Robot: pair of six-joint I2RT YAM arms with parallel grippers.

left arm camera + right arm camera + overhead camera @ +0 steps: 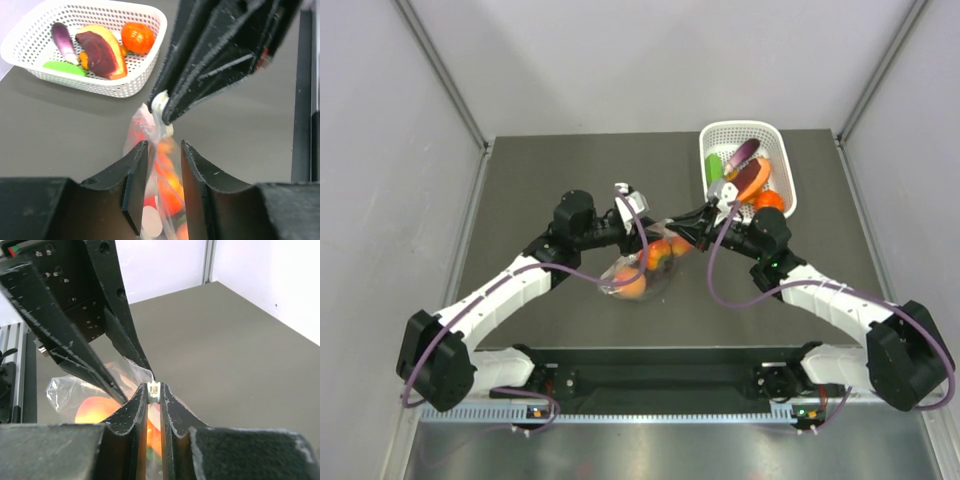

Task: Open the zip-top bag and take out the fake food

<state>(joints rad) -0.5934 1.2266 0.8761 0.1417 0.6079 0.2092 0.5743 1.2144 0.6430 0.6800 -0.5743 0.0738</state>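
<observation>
I should grab the bag's top-edge film [661, 228] close to the slider with my left gripper next, so my right gripper can pull the zip open.
The zip-top bag [638, 270] lies mid-table, clear with white dots, its top edge lifted between my two grippers. Inside it show the fake food, a peach-orange fruit [631, 285] and a red-orange fruit [658, 256]. My right gripper [155, 389] is shut on the bag's small white zip slider [154, 388], with the orange fruit [95, 407] behind the plastic [70, 387]. My left gripper [162, 146] straddles the bag's film [161, 172] just below the right gripper's tips [164, 107]; its jaws stand apart and do not press the plastic.
A white lattice basket [787, 170] stands at the back right, close behind my right arm. It holds a purple eggplant [63, 40], a green vegetable [62, 67], an orange round fruit [137, 37] and a maroon-and-yellow piece [102, 50].
</observation>
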